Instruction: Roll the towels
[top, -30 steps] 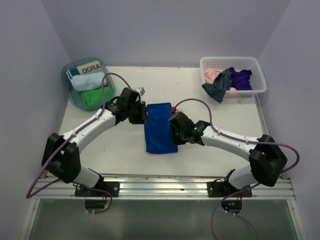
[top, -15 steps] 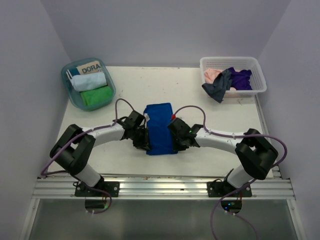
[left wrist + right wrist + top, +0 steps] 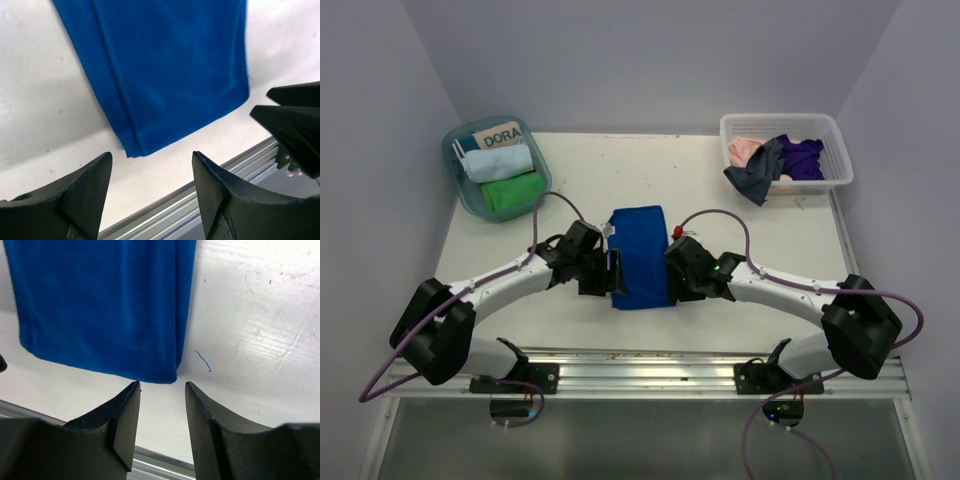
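My left gripper grabs the royal blue towel's near corner [image 3: 618,304] [image 3: 140,149] next, opposite the right gripper's corner, to roll the near end of the towel over.
The royal blue towel [image 3: 640,255] lies folded into a narrow strip in the middle of the table, long side running away from me. My left gripper [image 3: 616,273] sits at its near left edge, my right gripper [image 3: 673,277] at its near right edge. In the left wrist view the left gripper [image 3: 150,162] stands open just short of the towel's [image 3: 165,75] near corner, holding nothing. The right wrist view shows the right gripper [image 3: 162,389] open too, its fingertips [image 3: 131,392] just clear of the towel's [image 3: 100,305] near right corner.
A teal bin [image 3: 463,190] at the back left holds a rolled light blue towel [image 3: 497,162] and a green one [image 3: 514,191]. At the back right, a white basket [image 3: 820,128] has pink, grey [image 3: 756,178] and purple [image 3: 804,157] towels. The metal rail [image 3: 640,372] runs in front of both grippers, along the table's near edge.
Both grippers came down towards the towel's near corners and have now opened. The blue towel lies flat where it was.
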`<state>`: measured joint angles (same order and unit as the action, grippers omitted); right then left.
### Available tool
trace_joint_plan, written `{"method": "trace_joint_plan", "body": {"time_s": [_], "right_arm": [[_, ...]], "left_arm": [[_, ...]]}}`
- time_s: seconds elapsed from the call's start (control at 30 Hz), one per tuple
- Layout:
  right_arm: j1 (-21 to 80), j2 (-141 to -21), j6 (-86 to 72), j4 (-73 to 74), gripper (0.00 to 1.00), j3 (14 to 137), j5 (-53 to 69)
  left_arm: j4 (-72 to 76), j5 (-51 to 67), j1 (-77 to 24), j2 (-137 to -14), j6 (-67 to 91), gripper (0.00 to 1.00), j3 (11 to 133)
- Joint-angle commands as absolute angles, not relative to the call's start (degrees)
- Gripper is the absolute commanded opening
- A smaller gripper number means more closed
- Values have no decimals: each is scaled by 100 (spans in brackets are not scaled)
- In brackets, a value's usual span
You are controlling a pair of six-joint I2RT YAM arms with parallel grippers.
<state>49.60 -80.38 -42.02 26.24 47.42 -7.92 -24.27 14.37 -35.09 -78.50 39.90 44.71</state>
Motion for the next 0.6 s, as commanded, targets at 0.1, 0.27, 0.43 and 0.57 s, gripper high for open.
{"method": "trace_joint_plan", "body": {"time_s": [0.1,0.27,0.43,0.57], "right_arm": [[4983,-8060,-4351,2382,48,4474,-589],[4983,-8147,-4342,2285,48,4439,-510],[4983,-8270,-4307,2162,46,4421,-387],[4983,-8402,-4289,2083,43,4395,-369]], "left_arm": [[-2110,1591,-3674,-7839,4218,57,3876],[-1987,1538,-3753,-8076,4271,53,3894],[-1907,1328,-3832,-8314,4350,44,3771],[-1785,1222,-3841,-8385,4421,41,3744]]}}
